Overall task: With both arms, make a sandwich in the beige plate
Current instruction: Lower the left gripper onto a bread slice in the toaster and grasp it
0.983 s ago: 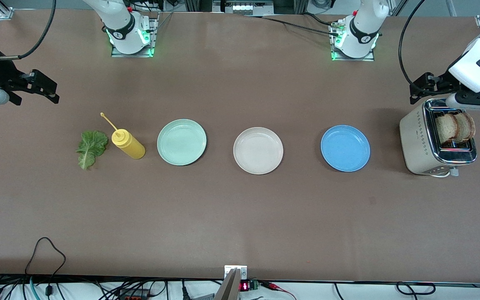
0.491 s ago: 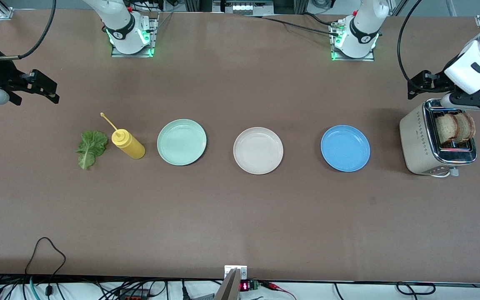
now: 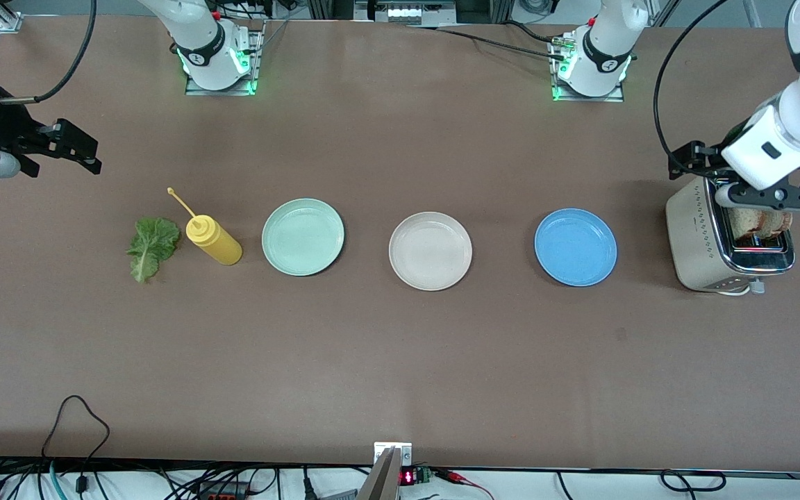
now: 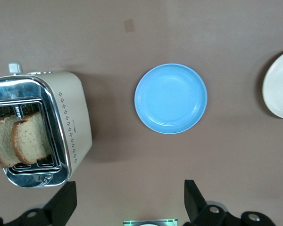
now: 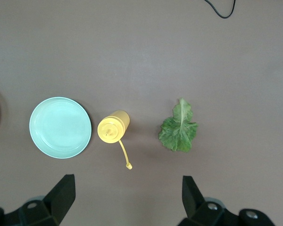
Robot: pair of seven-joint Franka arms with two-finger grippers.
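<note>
My left gripper grabs a bread slice by its exposed top edge (image 4: 33, 117) next, since the toaster slots wrap the lower part of the slices.
The beige plate (image 3: 430, 251) lies empty at mid table, and its rim shows in the left wrist view (image 4: 280, 84). Two bread slices (image 3: 761, 222) stand in the toaster (image 3: 702, 239) at the left arm's end. They show plainly in the left wrist view (image 4: 30, 139). A green lettuce leaf (image 3: 152, 246) lies at the right arm's end and also shows in the right wrist view (image 5: 179, 129). My left gripper (image 3: 698, 161) is open and empty, up over the toaster's edge (image 4: 129, 188). My right gripper (image 3: 84, 149) is open and empty, up over bare table (image 5: 127, 181).
A mint green plate (image 3: 303, 237) and a blue plate (image 3: 576, 247) flank the beige plate. A yellow squeeze bottle (image 3: 214, 239) with its cap hanging open stands between the lettuce and the mint plate. Cables lie along the table edge nearest the front camera.
My left arm has moved toward the front camera and now partly covers the toaster's top and the bread. My right arm has barely moved.
</note>
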